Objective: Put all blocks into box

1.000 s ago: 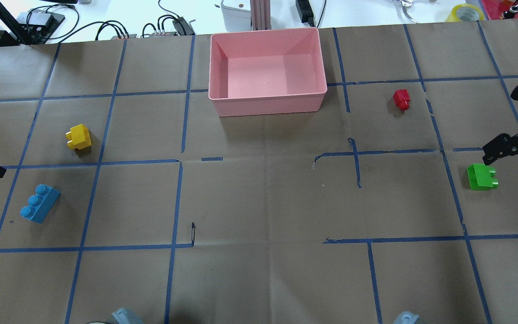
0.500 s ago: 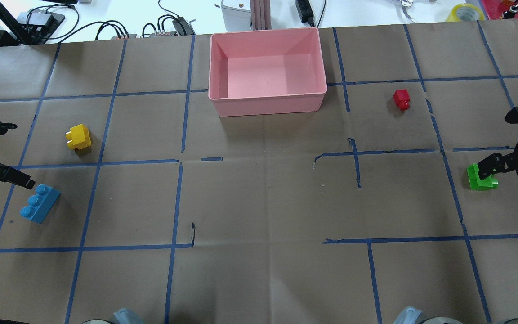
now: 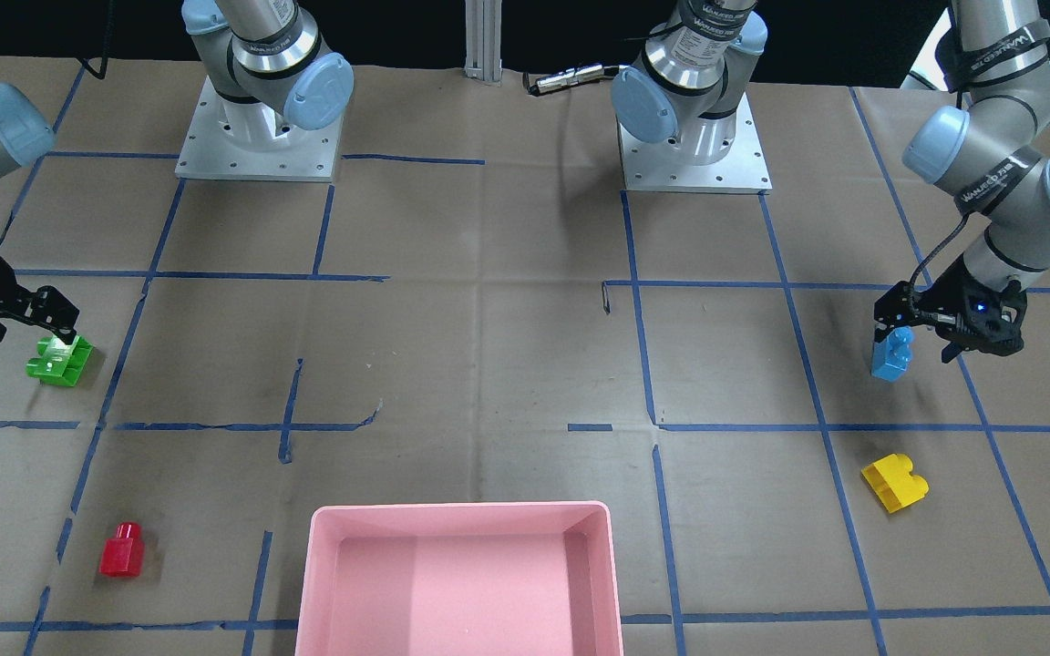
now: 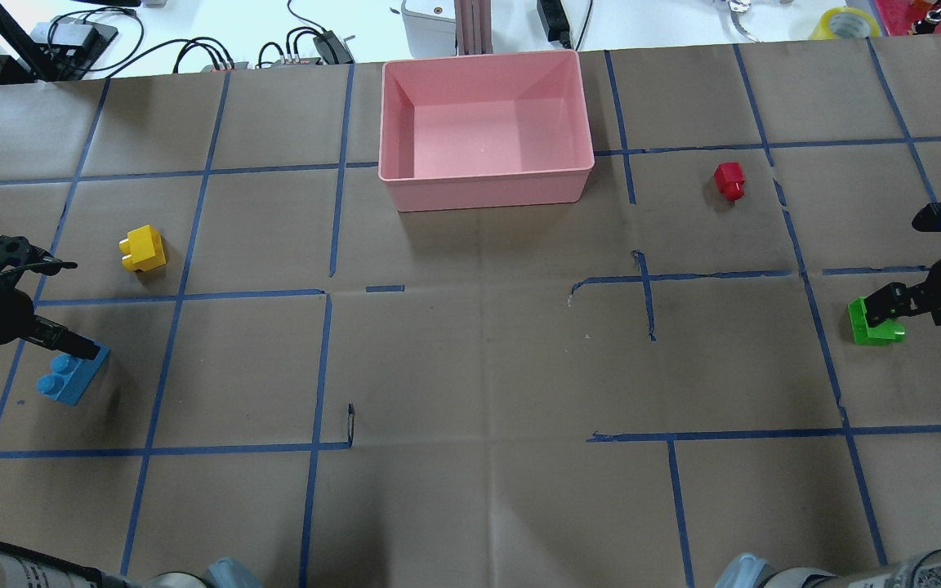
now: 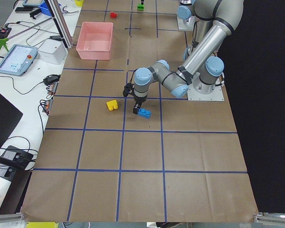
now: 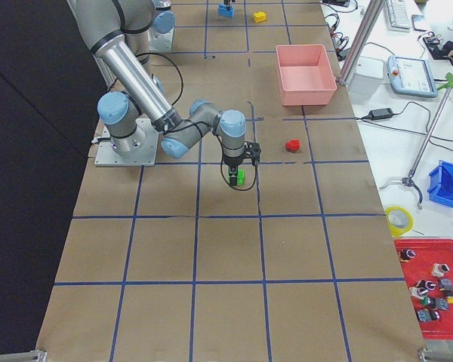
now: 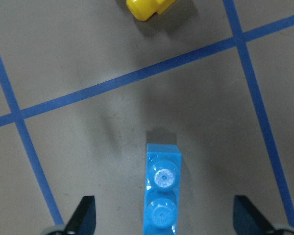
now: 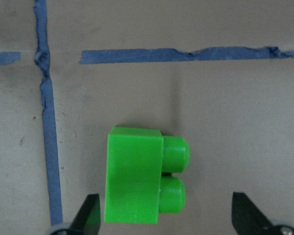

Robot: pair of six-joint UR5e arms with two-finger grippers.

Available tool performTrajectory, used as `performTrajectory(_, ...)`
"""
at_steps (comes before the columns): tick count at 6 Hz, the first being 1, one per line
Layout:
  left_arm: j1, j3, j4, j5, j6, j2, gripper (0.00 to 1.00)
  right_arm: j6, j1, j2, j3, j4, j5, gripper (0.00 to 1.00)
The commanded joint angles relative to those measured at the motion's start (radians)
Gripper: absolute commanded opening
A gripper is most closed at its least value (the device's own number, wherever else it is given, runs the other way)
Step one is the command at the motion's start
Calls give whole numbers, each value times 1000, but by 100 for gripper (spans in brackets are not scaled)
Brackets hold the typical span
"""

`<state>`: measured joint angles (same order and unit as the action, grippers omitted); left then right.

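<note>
I will next grab the long blue brick by its long sides with my left gripper, then put the brick into the pink box (image 3: 458, 585) with that gripper.
My left gripper (image 4: 78, 351) is open, its fingers on either side of the long blue brick (image 4: 69, 382), which lies between them in the left wrist view (image 7: 161, 191). My right gripper (image 4: 887, 306) is open over the green brick (image 4: 875, 325), which lies on its side between the fingertips in the right wrist view (image 8: 142, 181). The yellow brick (image 4: 142, 248) lies beyond the blue one. The red brick (image 4: 729, 180) lies to the right of the pink box (image 4: 487, 192), which stands empty at the table's far edge.
Blue tape lines cross the brown paper table cover. Cables, a grey device (image 4: 428, 28) and a tape roll (image 4: 846, 23) lie beyond the far edge behind the box. The two arm bases (image 3: 261, 137) stand at the robot's side.
Both arms have come in from the table's sides. The left gripper moved right and down to the blue brick. The right gripper moved toward the front and down to the green brick.
</note>
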<state>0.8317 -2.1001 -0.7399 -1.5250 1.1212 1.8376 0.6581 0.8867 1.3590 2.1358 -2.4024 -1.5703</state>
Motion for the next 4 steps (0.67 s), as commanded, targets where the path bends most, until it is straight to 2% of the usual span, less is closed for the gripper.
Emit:
performTrajectory(1,-3,-27,28,2,14,19,99,-5,0,-1,1,-6,25,94)
performTrajectory(2,-3,-40,28,0,12,8,89,-6,0,-1,3,-4,33,94)
performTrajectory(3,-3,-37,30,-7,14,8,65,-6,1,-21,0,-18,38,94)
performTrajectory(4,-3,-35,31,-10,18,8,56,-6,3,-43,3,-56,38,94)
